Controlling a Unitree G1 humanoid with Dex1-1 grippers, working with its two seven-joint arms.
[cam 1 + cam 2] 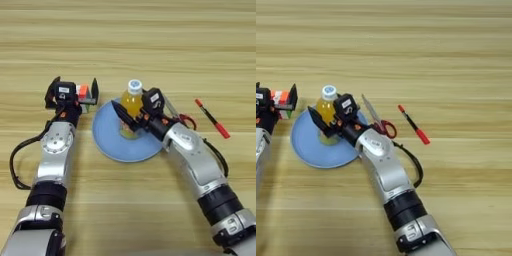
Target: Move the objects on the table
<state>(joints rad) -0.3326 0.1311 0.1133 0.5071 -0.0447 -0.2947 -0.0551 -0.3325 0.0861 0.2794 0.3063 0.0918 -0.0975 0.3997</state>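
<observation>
The orange bottle's base stands inside the rim of the blue plate [107,136], so the bottle would stay standing and my right gripper releases it next.
An orange drink bottle [133,97] with a white cap stands upright on a blue plate [107,136]. My right gripper [132,111] is shut on its body, one black finger on each side. The multicoloured puzzle cube [84,95] sits at the plate's left rim. It lies between the wide-spread fingers of my left gripper [73,91], close to the right-hand finger [94,90], and that gripper is open. A slim red-and-black pen [212,118] lies diagonally on the table [150,45], to the right of my right arm.
Scissors [376,119] with red handles lie just right of the plate, partly under my right wrist. A black cable loops beside each forearm. Bare wood stretches across the far half and along the right side.
</observation>
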